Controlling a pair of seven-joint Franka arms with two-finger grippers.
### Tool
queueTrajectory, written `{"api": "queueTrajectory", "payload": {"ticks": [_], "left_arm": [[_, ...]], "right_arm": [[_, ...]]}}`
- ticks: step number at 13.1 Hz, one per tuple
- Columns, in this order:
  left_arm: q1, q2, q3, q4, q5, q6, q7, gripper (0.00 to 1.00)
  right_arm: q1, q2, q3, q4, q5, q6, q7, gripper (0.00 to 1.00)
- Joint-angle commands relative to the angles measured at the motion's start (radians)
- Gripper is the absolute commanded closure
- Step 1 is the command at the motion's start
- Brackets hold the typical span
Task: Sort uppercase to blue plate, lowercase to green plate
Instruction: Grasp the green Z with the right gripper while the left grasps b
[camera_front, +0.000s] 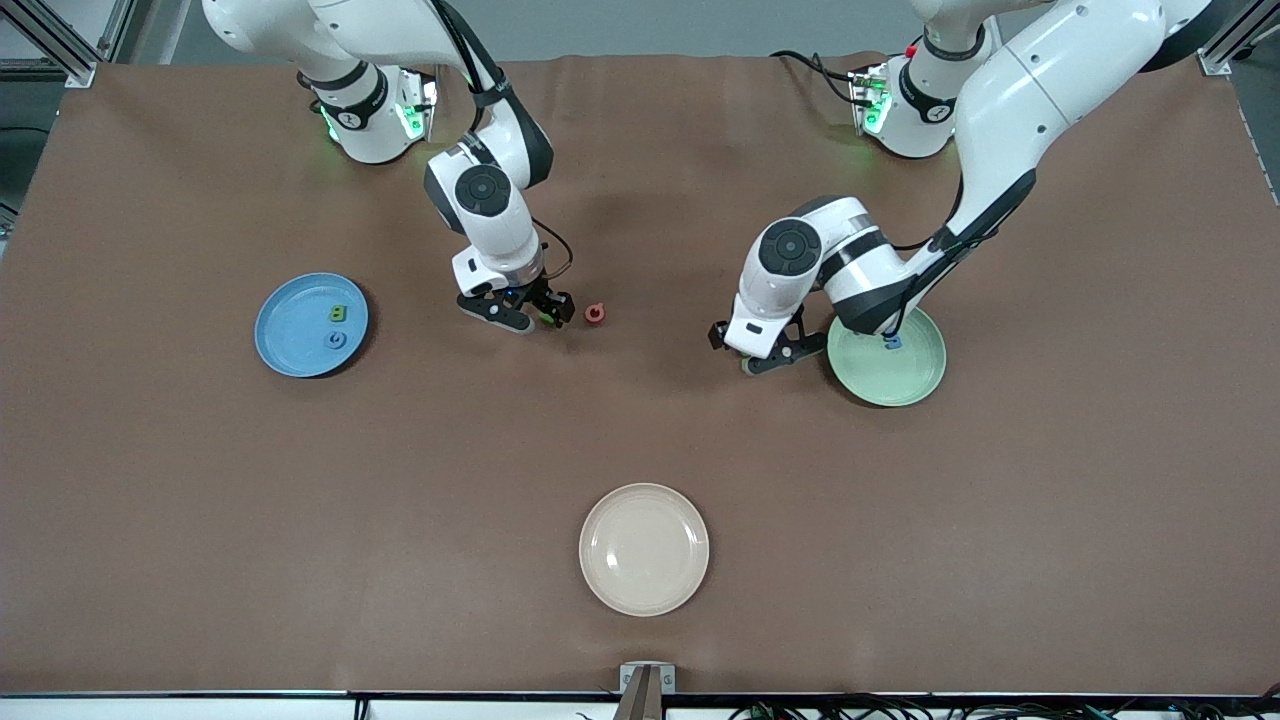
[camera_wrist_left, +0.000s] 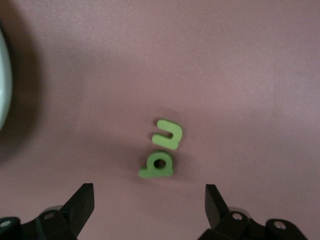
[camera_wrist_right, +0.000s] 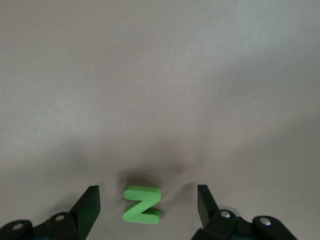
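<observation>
I need to sort the b/q shape onto the green plate, so next I should grab the b/q shape's straight stem (camera_wrist_left: 156, 174) with my left gripper.
My right gripper (camera_front: 525, 312) is open low over the table, its fingers on either side of the green N (camera_wrist_right: 142, 204). The red-pink Q (camera_front: 594, 314) lies just beside it, toward the left arm's end. The blue plate (camera_front: 290, 345) holds the green B (camera_front: 338, 313) and the blue G (camera_front: 332, 340). My left gripper (camera_front: 765, 352) is open beside the green plate (camera_front: 900, 385). Two green lowercase pieces, an n/u shape (camera_wrist_left: 168, 134) and a b/q shape (camera_wrist_left: 158, 166), lie on the table just ahead of its fingers. A small blue piece (camera_front: 893, 342) lies on the green plate, partly hidden by the left arm.
A cream plate (camera_front: 644, 590) sits near the table's front edge, in the middle. The green plate's rim (camera_wrist_left: 3, 75) shows at the edge of the left wrist view.
</observation>
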Motion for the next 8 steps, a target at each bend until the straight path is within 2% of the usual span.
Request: {"api": "queueTrajectory", "payload": {"ticks": [1,4,8], "left_arm": [[-0.074,0.032,0.064,0.043,-0.013,0.035,-0.039,0.06],[-0.094,0.038,0.085,0.046,-0.013,0.048,-0.058,0.17],[-0.093,0.050,0.088,0.045,-0.011,0.048,-0.058,0.33]], "right_arm": [[0.029,0.021,-0.012,0.014,0.028,0.012,0.013,0.19],[0.030,0.033,-0.012,0.019,0.028,0.011,0.013,0.23],[0.046,0.047,-0.012,0.023,0.028,0.011,0.013,0.34]]}}
